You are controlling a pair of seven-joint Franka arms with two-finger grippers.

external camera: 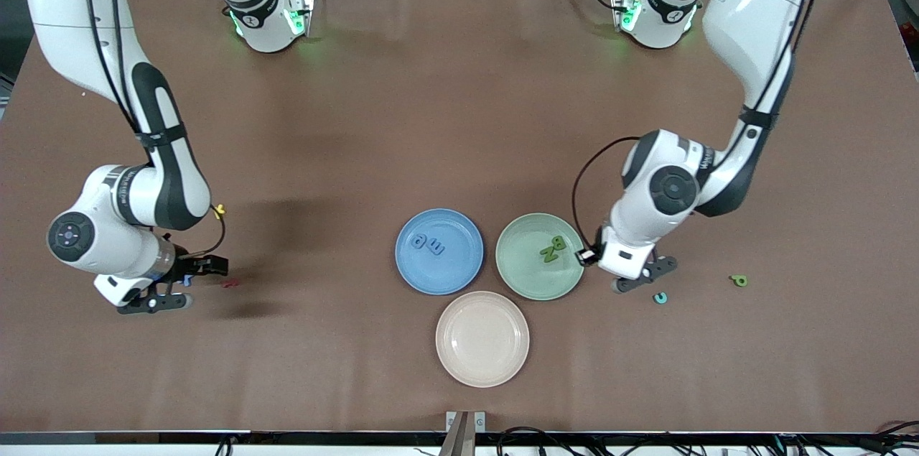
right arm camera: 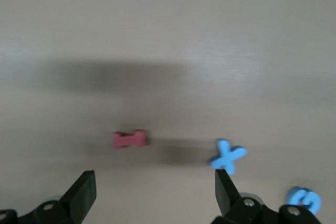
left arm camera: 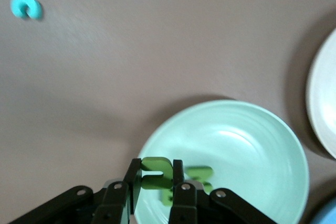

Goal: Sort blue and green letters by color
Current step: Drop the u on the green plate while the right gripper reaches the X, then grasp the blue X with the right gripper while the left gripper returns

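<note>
The olive green letter [left arm camera: 156, 173] is above the pale green plate's rim, so my left gripper must move it about 6 cm farther in over the plate and lower it about 2 cm before release.
My left gripper [left arm camera: 157, 182] is shut on an olive green letter [left arm camera: 156, 173], up in the air over the rim of the pale green plate [external camera: 528, 280] at the left arm's end of it. Two green letters [external camera: 553, 249] lie in that plate. The blue plate [external camera: 439, 276] beside it holds two blue letters [external camera: 428, 244]. Another green letter [external camera: 738, 281] and a teal letter [external camera: 659, 297] lie on the table near the left arm. My right gripper [right arm camera: 155, 192] hangs open and holds nothing, low over the table beside a blue X [right arm camera: 228, 156] and another blue letter [right arm camera: 304, 199].
A beige plate [external camera: 482, 370] sits nearer the front camera than the two coloured plates. A small dark red letter [right arm camera: 129, 139] lies on the brown table just ahead of the right gripper's fingers.
</note>
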